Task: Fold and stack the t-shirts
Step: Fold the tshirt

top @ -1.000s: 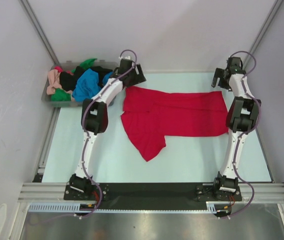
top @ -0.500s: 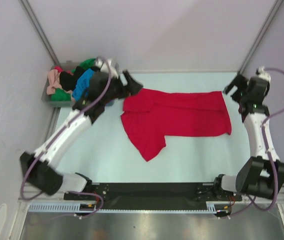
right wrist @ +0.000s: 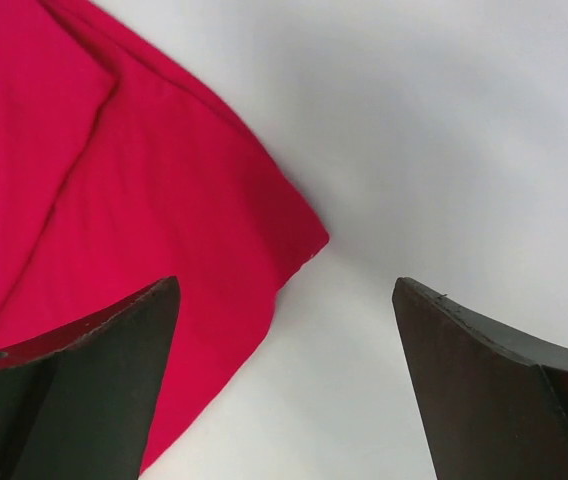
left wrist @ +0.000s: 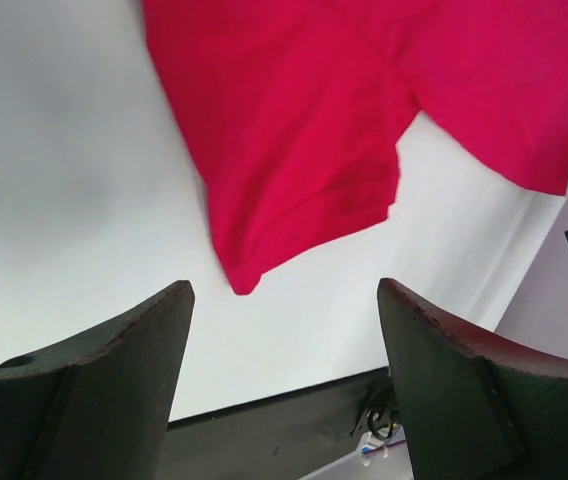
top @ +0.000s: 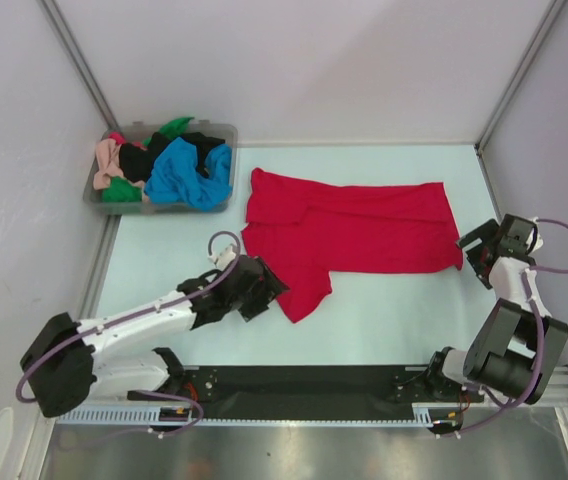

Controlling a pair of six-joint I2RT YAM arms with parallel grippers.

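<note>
The robot's left gripper should next pick up the red t-shirt [top: 349, 235] by the tip of its near flap, to fold that flap over the t-shirt's body.
The large red t-shirt [top: 349, 235] lies spread flat across the middle of the table, with one flap reaching toward the near side. My left gripper [top: 264, 288] hovers just left of that flap's tip and is open. In the left wrist view the red cloth [left wrist: 364, 120] lies ahead of the empty gripper [left wrist: 284, 300]. At the shirt's near right corner my right gripper [top: 479, 250] is open. In the right wrist view that corner of the shirt [right wrist: 294, 235] lies just ahead of the empty gripper [right wrist: 286, 295]. Other t-shirts [top: 179, 170] in blue, black, green and peach-pink are piled at the far left.
The piled shirts fill a clear grey plastic bin [top: 154, 207] in the far left corner. Walls and metal frame posts enclose the table on three sides. A black strip [top: 304, 380] with both arm bases runs along the near edge.
Both arms have swung back from the shirt's far edge toward the near side. The left one went from beside the bin to the near flap, the right one to the near right corner. The shirt has not moved.
</note>
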